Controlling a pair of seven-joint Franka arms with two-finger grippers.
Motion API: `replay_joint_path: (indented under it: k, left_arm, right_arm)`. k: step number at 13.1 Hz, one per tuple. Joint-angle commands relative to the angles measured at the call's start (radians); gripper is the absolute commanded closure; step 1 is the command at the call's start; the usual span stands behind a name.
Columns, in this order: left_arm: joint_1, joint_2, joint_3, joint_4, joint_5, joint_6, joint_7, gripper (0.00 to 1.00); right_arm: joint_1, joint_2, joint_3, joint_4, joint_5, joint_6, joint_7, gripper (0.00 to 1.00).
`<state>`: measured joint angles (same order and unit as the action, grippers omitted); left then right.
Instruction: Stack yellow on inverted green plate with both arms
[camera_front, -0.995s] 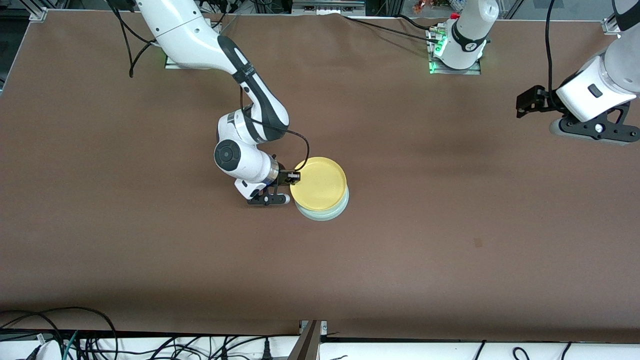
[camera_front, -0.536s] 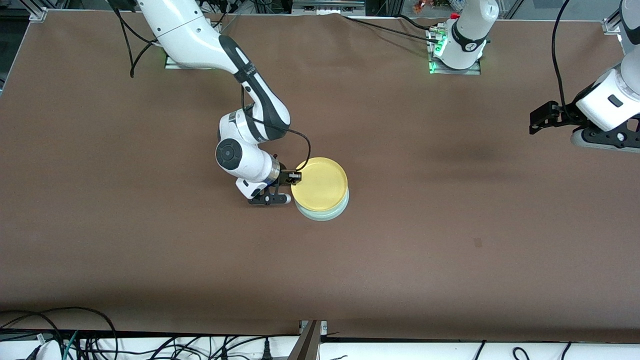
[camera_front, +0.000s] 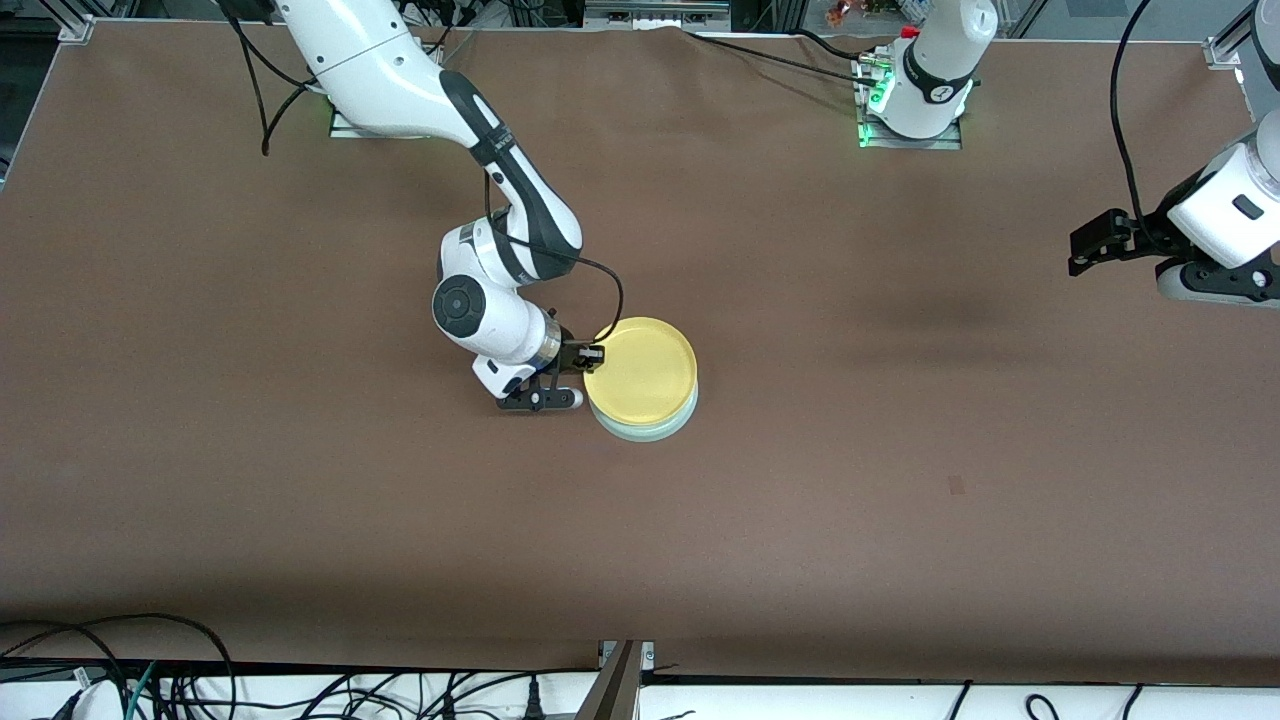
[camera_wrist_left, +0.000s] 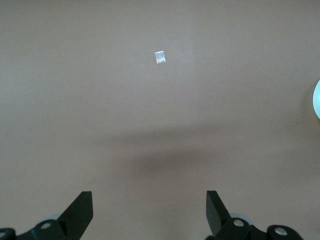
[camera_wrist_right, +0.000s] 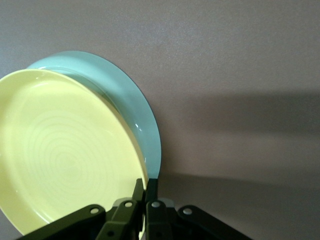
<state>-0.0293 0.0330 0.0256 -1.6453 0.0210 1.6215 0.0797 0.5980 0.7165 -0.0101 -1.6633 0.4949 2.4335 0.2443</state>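
The yellow plate's near edge (camera_front: 643, 421) meets the green plate's thin crescent (camera_front: 648, 433) and the yellow plate would rest there, so it is time for my right gripper to release it.
The yellow plate (camera_front: 640, 373) sits just over the pale green plate (camera_front: 650, 427) near the middle of the table, so only a crescent of the green one shows. My right gripper (camera_front: 592, 353) is shut on the yellow plate's rim at the side toward the right arm's end. In the right wrist view the yellow plate (camera_wrist_right: 65, 160) fills the left part of the frame with the green plate (camera_wrist_right: 130, 100) under it, and my right gripper (camera_wrist_right: 146, 186) pinches the yellow rim. My left gripper (camera_front: 1090, 245) is open and empty, up over the left arm's end of the table; it also shows in the left wrist view (camera_wrist_left: 150, 212).
A small pale tape mark (camera_front: 957, 485) lies on the brown table nearer the front camera, also seen in the left wrist view (camera_wrist_left: 160, 57). Cables (camera_front: 180, 680) run along the table's front edge. The arm bases (camera_front: 915, 110) stand at the top.
My left arm has drawn away toward its end of the table and lower in the front view. The right gripper and yellow plate have barely shifted.
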Motion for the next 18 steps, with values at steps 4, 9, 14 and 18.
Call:
replay_joint_path:
  k: [4, 9, 14, 18]
  left_arm:
    - [0.014, 0.042, -0.009, 0.07, -0.01, -0.017, 0.006, 0.0]
    - [0.014, 0.042, -0.009, 0.079, -0.006, -0.015, 0.002, 0.0]
    - [0.026, 0.041, -0.007, 0.081, -0.006, -0.015, -0.003, 0.0]
    - [0.132, 0.038, 0.004, 0.11, -0.09, -0.015, 0.008, 0.0]
  right_arm:
    - [0.017, 0.026, -0.008, 0.008, 0.017, 0.033, 0.012, 1.0]
    - [0.016, -0.002, -0.014, 0.033, 0.004, 0.013, 0.003, 0.0]
    - [0.009, -0.083, -0.144, 0.127, -0.137, -0.236, -0.016, 0.0]
    - [0.008, -0.098, -0.275, 0.232, -0.165, -0.434, -0.172, 0.0]
